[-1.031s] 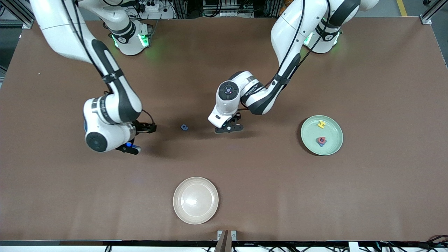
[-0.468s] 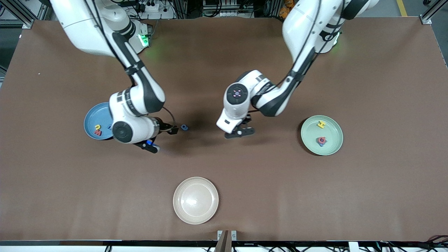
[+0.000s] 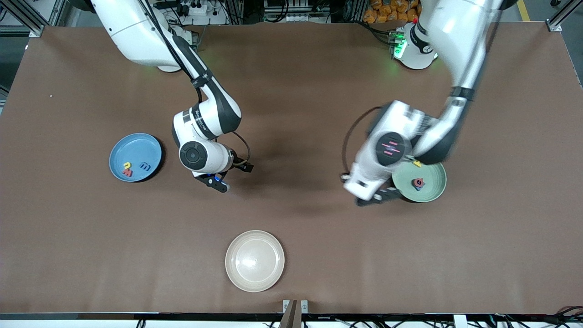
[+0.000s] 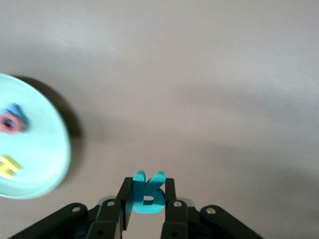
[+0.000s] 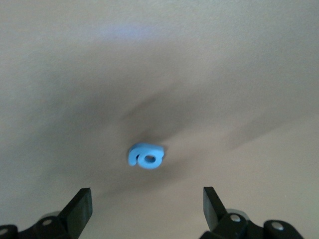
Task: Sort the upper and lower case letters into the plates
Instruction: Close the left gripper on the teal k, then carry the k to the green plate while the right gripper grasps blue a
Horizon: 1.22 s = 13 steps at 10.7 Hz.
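Observation:
The table shows between my right gripper's fingers and the blue letter (image 5: 146,155), so closing now would miss it. The gripper should move down about 4 cm toward the letter first, before it closes.
My left gripper (image 3: 380,197) is shut on a teal letter (image 4: 149,198) and hangs over the table at the rim of the mint green plate (image 3: 430,193). That plate, also in the left wrist view (image 4: 45,164), holds a red-pink letter (image 3: 418,182) and a yellow one (image 3: 416,163), half hidden by the arm. My right gripper (image 3: 232,176) is open over the middle of the table. A small blue letter (image 5: 145,156) lies flat on the table just ahead of its fingertips; the front view hides it. The light blue plate (image 3: 136,141) holds yellow (image 3: 127,165), red (image 3: 127,173) and blue (image 3: 145,166) letters.
A cream-beige plate (image 3: 254,260) with nothing in it sits near the front camera's edge of the table. The brown table top (image 3: 296,218) runs bare between the plates.
The left arm carried the teal letter from the table's middle to the mint plate. The right arm swung off the light blue plate, uncovering it, and came over the blue letter.

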Each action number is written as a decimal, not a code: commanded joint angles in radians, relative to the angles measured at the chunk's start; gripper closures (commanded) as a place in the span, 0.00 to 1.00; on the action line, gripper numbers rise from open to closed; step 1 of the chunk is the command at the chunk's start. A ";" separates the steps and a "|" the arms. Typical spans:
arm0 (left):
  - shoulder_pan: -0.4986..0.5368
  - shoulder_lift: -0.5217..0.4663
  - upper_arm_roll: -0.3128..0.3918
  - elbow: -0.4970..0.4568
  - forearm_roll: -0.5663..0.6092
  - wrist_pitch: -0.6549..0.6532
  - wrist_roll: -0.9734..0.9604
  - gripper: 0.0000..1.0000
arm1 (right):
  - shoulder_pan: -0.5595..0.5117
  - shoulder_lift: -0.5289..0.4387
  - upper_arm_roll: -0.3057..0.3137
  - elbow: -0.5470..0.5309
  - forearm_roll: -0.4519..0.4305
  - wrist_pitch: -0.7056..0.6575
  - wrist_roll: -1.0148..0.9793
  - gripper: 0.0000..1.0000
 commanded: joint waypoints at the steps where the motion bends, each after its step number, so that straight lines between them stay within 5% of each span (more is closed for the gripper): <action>1: 0.138 -0.025 -0.016 -0.046 -0.021 -0.034 0.185 1.00 | 0.030 -0.013 -0.010 -0.059 -0.035 0.084 0.066 0.04; 7: 0.347 -0.028 -0.019 -0.216 -0.036 -0.028 0.408 1.00 | 0.046 -0.008 -0.009 -0.121 -0.068 0.202 0.157 0.10; 10: 0.350 -0.010 -0.019 -0.240 -0.052 -0.018 0.411 1.00 | 0.050 -0.005 -0.009 -0.119 -0.068 0.207 0.171 0.26; 12: 0.349 -0.003 -0.018 -0.229 -0.047 -0.018 0.413 0.30 | 0.050 -0.001 -0.009 -0.119 -0.068 0.229 0.188 0.39; 13: 0.350 -0.005 -0.018 -0.229 -0.052 -0.018 0.414 0.11 | 0.051 0.004 -0.009 -0.119 -0.068 0.231 0.194 0.42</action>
